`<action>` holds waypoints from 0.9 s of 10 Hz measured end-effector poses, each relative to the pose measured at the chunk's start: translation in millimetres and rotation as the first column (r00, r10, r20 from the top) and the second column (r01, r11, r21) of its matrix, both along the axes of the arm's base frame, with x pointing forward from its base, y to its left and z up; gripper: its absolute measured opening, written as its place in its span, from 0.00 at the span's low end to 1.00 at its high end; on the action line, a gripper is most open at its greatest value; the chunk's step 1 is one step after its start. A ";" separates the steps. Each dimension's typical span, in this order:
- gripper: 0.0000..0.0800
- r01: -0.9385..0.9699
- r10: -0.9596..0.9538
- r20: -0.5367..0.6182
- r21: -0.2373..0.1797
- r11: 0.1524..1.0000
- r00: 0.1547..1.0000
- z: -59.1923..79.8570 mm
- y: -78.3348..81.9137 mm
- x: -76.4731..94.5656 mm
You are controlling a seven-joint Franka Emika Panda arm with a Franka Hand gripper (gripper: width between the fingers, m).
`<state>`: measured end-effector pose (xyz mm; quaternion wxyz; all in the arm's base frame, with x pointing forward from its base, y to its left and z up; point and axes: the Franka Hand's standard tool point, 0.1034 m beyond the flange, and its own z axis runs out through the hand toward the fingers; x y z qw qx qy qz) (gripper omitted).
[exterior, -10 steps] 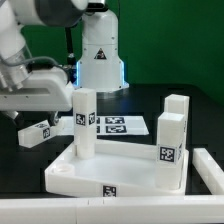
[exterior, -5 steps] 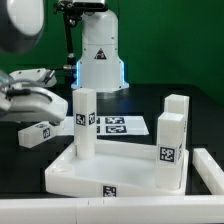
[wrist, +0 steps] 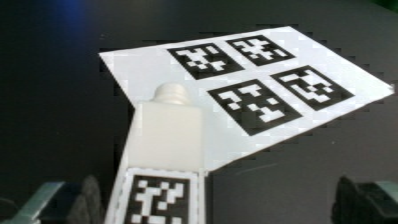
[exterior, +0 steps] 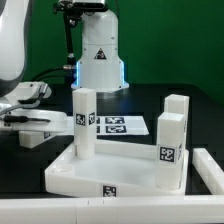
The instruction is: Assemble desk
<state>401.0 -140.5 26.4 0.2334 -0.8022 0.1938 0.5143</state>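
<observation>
I need to grab the loose leg by its tagged end [wrist: 160, 195] next. Then the leg's peg end stays free to go into the white desk tabletop.
The white desk tabletop [exterior: 120, 166] lies in the middle of the exterior view. One white leg [exterior: 82, 122] stands in it on the exterior view's left, and two legs [exterior: 170, 140] [exterior: 177, 106] stand on the right. A loose tagged leg [exterior: 37, 133] lies on the black table to the left of the tabletop. My gripper [exterior: 30, 120] hangs just above it. In the wrist view the loose leg [wrist: 164, 160] lies between my fingers, close to one finger [wrist: 71, 200], with its peg end toward the marker board. The gripper [wrist: 217, 205] is open and empty.
The marker board [exterior: 118, 125] lies behind the tabletop and shows in the wrist view [wrist: 249, 75]. White rails run along the front [exterior: 100, 212] and the exterior view's right [exterior: 210, 172]. The robot base [exterior: 100, 50] stands at the back.
My arm has come down and shifted toward the exterior view's left, bringing the gripper low over the loose leg. The tabletop and its standing legs have not moved.
</observation>
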 end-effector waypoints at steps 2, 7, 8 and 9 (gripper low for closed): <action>0.81 -0.027 0.027 -0.009 -0.007 1.000 1.000 -3.8 3.6 -1.3; 0.81 -0.107 0.104 0.121 0.024 0.994 0.987 -18.8 15.1 -12.7; 0.81 -0.108 0.105 0.121 0.023 0.994 0.987 -20.5 14.7 -12.0; 0.81 -0.109 0.105 0.122 0.024 0.994 0.987 -20.8 14.9 -12.0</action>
